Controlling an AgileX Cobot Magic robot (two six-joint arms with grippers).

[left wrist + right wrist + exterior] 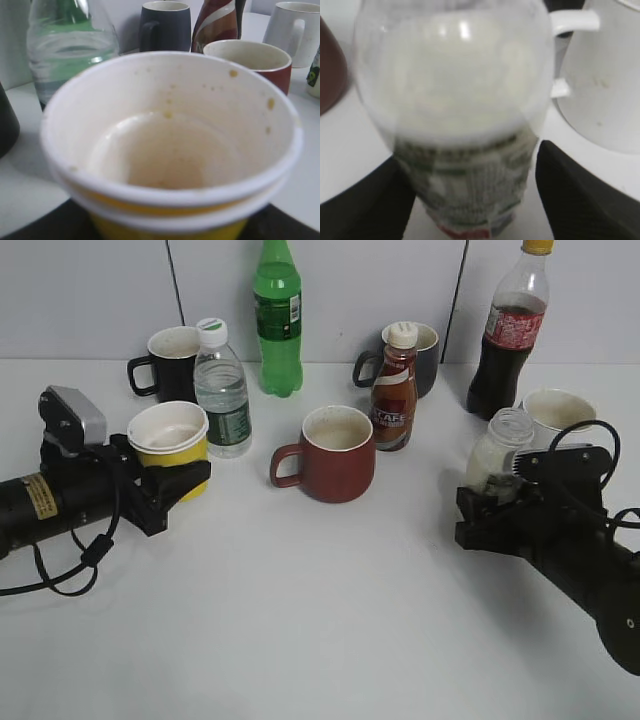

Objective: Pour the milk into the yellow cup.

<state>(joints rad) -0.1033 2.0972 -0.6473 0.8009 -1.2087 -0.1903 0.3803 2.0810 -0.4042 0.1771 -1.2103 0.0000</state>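
Note:
My right gripper needs to grab the milk bottle by its labeled lower body (490,480) next, to pour milk into the yellow cup (170,445).
The yellow cup (170,445) is a paper cup, white inside, standing at the left; it fills the left wrist view (170,150) and looks empty with a few stains. My left gripper (185,478) is shut on its lower part. The milk (497,455) is creamy white in a squat translucent bottle with no cap on its wide neck; in the right wrist view (455,100) the label shows low down. My right gripper (492,495) is open, its black fingers on either side of the bottle's base, with a thin gap at the right finger (580,200).
A dark red mug (335,455) stands mid-table, with a brown coffee bottle (394,390) behind it. A water bottle (222,390) is right behind the yellow cup. A white mug (555,415) stands just behind the milk. Black mug (172,360), green bottle (278,320), dark mug (425,355) and cola bottle (505,330) line the back.

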